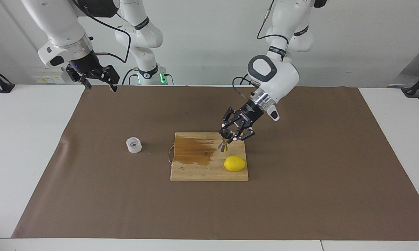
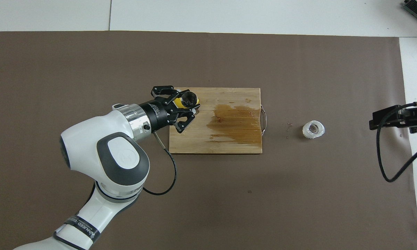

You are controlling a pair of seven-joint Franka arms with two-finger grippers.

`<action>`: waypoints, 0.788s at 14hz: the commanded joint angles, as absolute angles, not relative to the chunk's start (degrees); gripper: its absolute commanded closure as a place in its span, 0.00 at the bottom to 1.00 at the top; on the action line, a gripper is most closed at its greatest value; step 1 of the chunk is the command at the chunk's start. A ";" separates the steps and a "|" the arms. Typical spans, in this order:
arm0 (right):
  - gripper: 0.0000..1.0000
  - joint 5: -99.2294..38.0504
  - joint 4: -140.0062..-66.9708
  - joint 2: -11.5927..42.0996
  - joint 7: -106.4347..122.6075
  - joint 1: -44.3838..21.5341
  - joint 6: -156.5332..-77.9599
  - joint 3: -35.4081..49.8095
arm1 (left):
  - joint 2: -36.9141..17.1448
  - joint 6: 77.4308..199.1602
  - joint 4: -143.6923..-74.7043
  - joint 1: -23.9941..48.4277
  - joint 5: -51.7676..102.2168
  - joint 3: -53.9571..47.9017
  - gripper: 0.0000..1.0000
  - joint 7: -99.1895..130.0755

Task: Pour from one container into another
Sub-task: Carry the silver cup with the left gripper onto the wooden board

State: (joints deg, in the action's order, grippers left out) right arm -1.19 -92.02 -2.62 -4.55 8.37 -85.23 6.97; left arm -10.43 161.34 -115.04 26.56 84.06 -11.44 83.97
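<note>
The steel jigger is hanging upright above the wooden cutting board in the overhead view, so my left gripper should keep holding it. It needs to move about 11 cm across toward the board's metal handle and lower about 6 cm before letting go.
My left gripper [image 1: 227, 134] is shut on the steel jigger [image 1: 224, 140], holding it upright in the air over the wooden cutting board [image 1: 209, 172], above the board's edge farther from the robots. From above, the jigger [image 2: 189, 99] and the left gripper [image 2: 188, 104] cover most of the lemon. The clear cup [image 1: 133, 145] stands on the brown mat beside the board, toward the right arm's end of the table; in the overhead view the cup [image 2: 313, 129] stands alone. My right gripper [image 1: 100, 85] waits open, raised over the mat's edge at its own end of the table.
A yellow lemon [image 1: 234, 163] lies on the board near the corner farthest from the robots. A dark wet stain [image 1: 195, 151] covers the board's half toward the cup. The brown mat [image 1: 300, 195] covers most of the white table.
</note>
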 commanded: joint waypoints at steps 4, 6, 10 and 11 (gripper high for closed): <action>0.00 -2.29 -92.81 -3.52 -4.48 8.88 -84.81 7.12 | -21.96 174.45 -104.68 25.84 86.92 -22.67 1.00 84.20; 0.00 -2.29 -92.81 -3.60 -4.48 8.88 -84.90 7.12 | -23.98 176.65 -102.59 26.37 86.84 -23.55 1.00 84.11; 0.00 -2.29 -92.81 -3.60 -4.48 8.88 -84.81 7.12 | -26.54 179.12 -100.28 26.89 86.66 -24.52 1.00 84.11; 0.00 -2.29 -92.81 -3.52 -4.48 8.88 -84.81 7.21 | -27.07 179.90 -100.11 27.16 86.66 -24.52 1.00 84.11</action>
